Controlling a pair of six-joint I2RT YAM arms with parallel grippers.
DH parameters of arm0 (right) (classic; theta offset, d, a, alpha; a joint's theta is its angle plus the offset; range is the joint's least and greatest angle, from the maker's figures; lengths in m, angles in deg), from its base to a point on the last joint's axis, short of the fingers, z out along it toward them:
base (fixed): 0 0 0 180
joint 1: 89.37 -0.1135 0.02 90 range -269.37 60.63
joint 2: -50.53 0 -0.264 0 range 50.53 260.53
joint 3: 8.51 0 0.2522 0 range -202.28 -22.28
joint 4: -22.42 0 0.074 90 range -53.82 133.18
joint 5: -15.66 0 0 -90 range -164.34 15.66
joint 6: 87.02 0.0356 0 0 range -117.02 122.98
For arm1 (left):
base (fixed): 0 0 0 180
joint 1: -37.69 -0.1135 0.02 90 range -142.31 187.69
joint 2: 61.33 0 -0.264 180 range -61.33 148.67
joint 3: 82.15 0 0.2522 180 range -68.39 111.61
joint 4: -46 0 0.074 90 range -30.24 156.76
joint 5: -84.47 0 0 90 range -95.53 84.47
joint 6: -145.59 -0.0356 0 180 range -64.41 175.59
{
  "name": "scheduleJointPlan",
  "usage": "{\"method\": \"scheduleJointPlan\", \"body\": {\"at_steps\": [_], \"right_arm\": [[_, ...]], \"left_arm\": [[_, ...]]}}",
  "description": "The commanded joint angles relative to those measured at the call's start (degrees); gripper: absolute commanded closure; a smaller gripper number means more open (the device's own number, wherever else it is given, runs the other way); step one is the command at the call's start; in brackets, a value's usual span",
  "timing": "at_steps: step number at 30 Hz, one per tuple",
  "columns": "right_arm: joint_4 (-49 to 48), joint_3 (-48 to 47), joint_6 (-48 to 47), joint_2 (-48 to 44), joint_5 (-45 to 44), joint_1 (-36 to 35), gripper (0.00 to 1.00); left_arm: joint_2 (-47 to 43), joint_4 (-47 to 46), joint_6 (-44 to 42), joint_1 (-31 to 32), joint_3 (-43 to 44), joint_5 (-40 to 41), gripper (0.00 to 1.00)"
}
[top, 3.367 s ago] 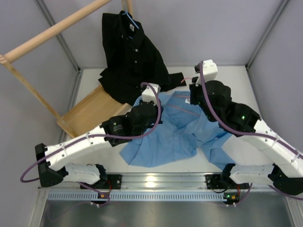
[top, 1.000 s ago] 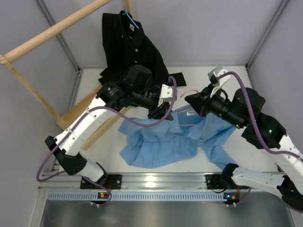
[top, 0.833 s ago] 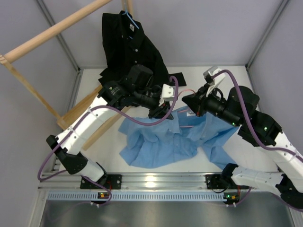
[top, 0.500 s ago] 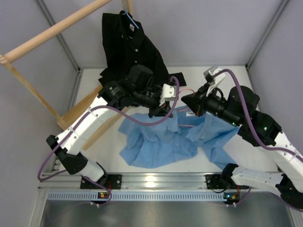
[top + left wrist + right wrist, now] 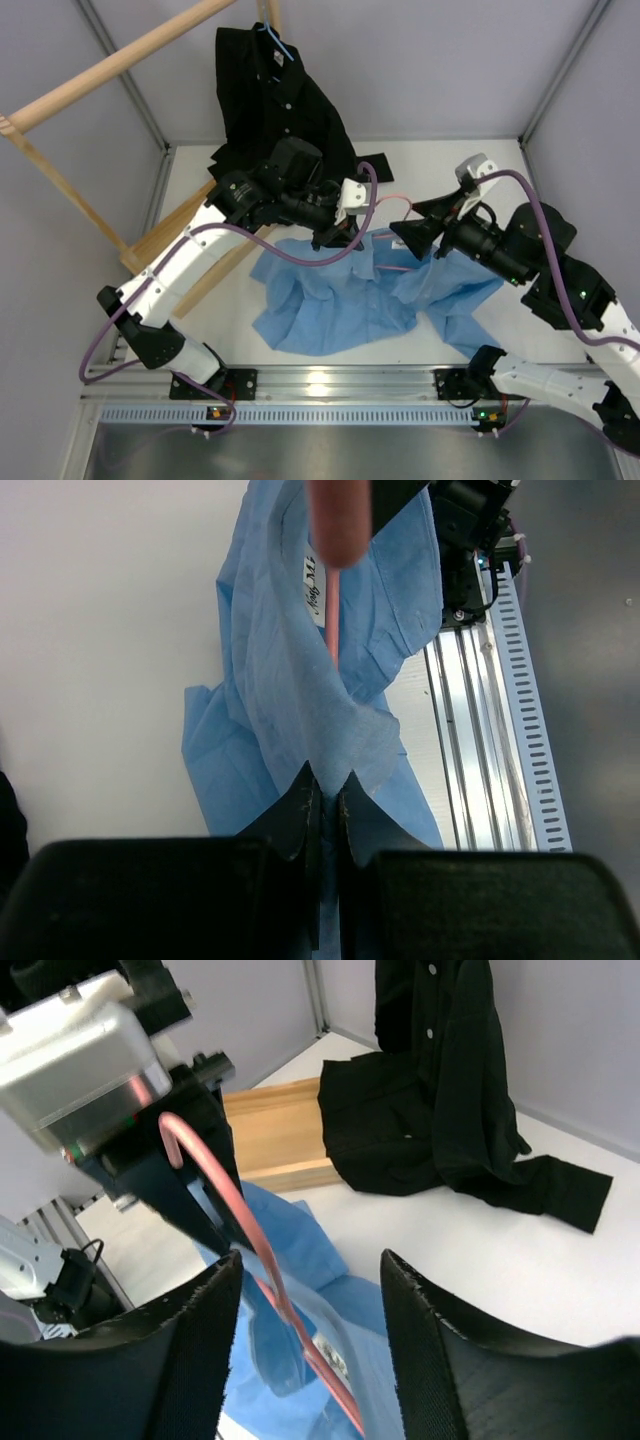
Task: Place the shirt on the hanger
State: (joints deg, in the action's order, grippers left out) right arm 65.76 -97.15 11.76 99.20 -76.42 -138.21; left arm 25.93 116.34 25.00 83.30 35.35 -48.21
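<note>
My right gripper grabs the shirt's cloth (image 5: 410,246) (image 5: 338,1328) beside the raised collar next. This keeps the hanger inside and its hook free to hang.
The light blue shirt (image 5: 340,300) lies crumpled on the white table, and its collar part is lifted. My left gripper (image 5: 340,236) is shut on a fold of that cloth (image 5: 300,680), pinched between its black fingertips (image 5: 325,785). The thin pink hanger (image 5: 392,200) rises out of the raised collar, with its lower wire (image 5: 388,268) inside the shirt. My right gripper (image 5: 412,224) stands open just right of it. In the right wrist view the hanger (image 5: 262,1250) runs loose between the fingers of the right gripper (image 5: 310,1260), and its hook is up beside the left gripper.
A black shirt (image 5: 285,120) hangs on a blue hanger (image 5: 275,38) from a wooden rack (image 5: 110,65) at the back left, one sleeve (image 5: 372,165) trailing on the table. The rack's wooden base (image 5: 190,235) lies left of the blue shirt. A metal rail (image 5: 330,385) runs along the near edge.
My right gripper has opened, let go of the hanger and drawn back to the right. The left gripper has closed on the shirt cloth and has moved a short way.
</note>
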Motion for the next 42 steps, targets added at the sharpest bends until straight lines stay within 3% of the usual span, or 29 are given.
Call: {"method": "scheduleJointPlan", "body": {"at_steps": [1, 7, 9, 11, 14, 29, 36, 42], "right_arm": [[0.46, 0.78, -3.41, -4.89, 0.33, 0.59, 0.41], [16.86, -4.05, -8.33, -10.87, -0.03, 0.67, 0.31], [21.98, -6.33, -12.46, -11.48, 3.99, 0.59, 0.28], [29.69, -7.83, -14.48, -11.4, 7.34, 0.59, 0.28], [33.16, -6.0, -15.89, -13.15, 8.94, 0.59, 0.28], [36.16, -5.2, -22.04, -9.03, 8.77, 0.59, 0.4], [37.47, -5.2, -23.98, -7.09, 12.9, 0.32, 0.58], [38.7, -3.18, -26.09, -8.32, 13.95, 0.06, 0.61]], "left_arm": [[-3.68, 0.46, -2.37, -0.69, 0.49, -4.26, 1.0], [-4.56, 4.15, -4.47, -1.92, 1.9, -6.01, 1.0], [-4.91, 5.55, -5.53, -2.19, 2.25, -6.37, 1.0], [-5.0, 6.52, -6.23, -2.27, 2.51, -6.46, 1.0], [-5.7, 8.37, -7.72, -2.36, 3.22, -7.59, 1.0], [-8.43, 11.53, -9.49, -2.36, 6.38, -13.57, 1.0], [-8.08, 12.15, -9.31, -2.36, 7.7, -12.79, 1.0], [-6.85, 12.68, -8.79, -2.36, 9.72, -11.73, 1.0]]}}
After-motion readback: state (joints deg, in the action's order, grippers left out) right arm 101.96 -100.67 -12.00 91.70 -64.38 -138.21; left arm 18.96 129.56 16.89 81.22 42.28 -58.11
